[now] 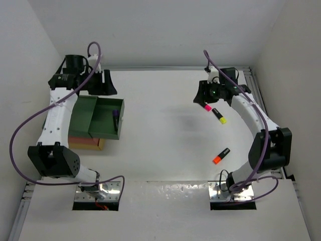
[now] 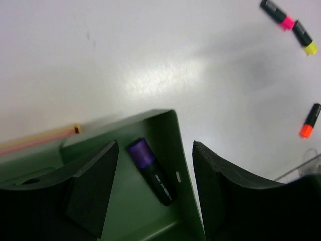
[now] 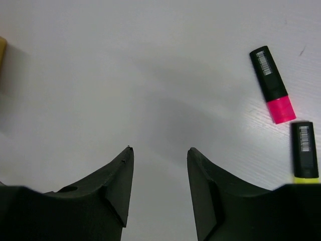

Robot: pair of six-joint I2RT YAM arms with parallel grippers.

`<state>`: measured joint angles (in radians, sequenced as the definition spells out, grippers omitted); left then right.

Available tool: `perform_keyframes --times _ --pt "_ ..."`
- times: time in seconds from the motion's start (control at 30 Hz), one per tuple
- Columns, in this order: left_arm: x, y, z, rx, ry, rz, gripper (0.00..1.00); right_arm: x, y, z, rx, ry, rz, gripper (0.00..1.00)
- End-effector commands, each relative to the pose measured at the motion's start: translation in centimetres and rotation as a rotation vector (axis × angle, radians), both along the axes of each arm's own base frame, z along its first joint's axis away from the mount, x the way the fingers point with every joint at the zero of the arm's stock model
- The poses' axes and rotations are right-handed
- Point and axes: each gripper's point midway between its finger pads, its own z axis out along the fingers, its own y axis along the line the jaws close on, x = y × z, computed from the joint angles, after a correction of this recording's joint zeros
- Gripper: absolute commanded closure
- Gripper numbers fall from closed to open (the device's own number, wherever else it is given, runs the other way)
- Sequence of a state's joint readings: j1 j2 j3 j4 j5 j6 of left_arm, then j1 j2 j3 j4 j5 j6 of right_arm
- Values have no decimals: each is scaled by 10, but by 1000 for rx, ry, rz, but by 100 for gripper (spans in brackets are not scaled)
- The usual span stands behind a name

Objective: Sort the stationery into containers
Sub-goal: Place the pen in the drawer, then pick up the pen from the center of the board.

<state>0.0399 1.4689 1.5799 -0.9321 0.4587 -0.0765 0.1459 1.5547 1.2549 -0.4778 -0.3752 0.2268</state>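
Next, my right gripper grabs the pink highlighter by its pink cap, and the pink highlighter's black body stays free for my left gripper to take.
A purple highlighter lies loose on the floor of the dark green container, beside its right wall. My left gripper hangs open just above it, one finger on each side, touching nothing. From above, that gripper sits over the far end of the green container, with the purple highlighter inside. My right gripper is open over bare table. To its right lie a pink highlighter and a yellow highlighter. An orange highlighter lies nearer the right arm's base.
Red-orange and yellow containers are stacked under the green one, their edges showing at its near side. The pink highlighter and yellow highlighter lie end to end just below my right gripper. White walls enclose the table.
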Motion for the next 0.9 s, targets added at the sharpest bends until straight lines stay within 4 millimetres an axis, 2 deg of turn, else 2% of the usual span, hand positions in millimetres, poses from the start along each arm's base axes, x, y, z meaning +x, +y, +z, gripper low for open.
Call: perform_keyframes --times 0.0,0.03,0.07,0.1,0.13,0.17,0.2,0.23,0.4,0.43,0.47,0.57,0.63,0.87 --pt "7 0 66 49 -219 -40 33 23 -8 7 -101 -108 95 54" --pt "5 -1 72 75 -251 -76 32 28 -10 -6 -167 -118 168 54" --pt "4 -2 79 81 -277 -98 30 38 -11 -1 -199 -142 197 54" --pt "0 -7 87 79 -305 -134 29 34 -14 -11 -234 -100 232 54" --pt "-3 -8 96 103 -344 -170 28 40 -18 -32 -288 -62 282 54" --pt "-6 -11 100 110 -361 -192 25 52 -21 -26 -312 -73 290 53" --pt "-8 -13 104 116 -377 -209 24 52 -25 -34 -341 -41 318 51" --pt "-11 -14 108 132 -396 -225 23 63 -31 -46 -378 -22 317 50" --pt "-28 -21 119 132 -446 -298 18 89 -55 -77 -452 -6 328 42" --pt "-31 -22 118 139 -444 -314 18 97 -57 -74 -452 -20 333 42" --pt "-37 -23 119 139 -453 -323 17 96 -63 -87 -435 23 337 41" --pt "-46 -24 116 142 -457 -342 17 106 -72 -92 -410 37 323 39" --pt "-49 -25 113 138 -456 -349 17 106 -72 -103 -383 63 324 38" --pt "-55 -26 108 129 -442 -348 17 90 -74 -135 -365 120 372 41"
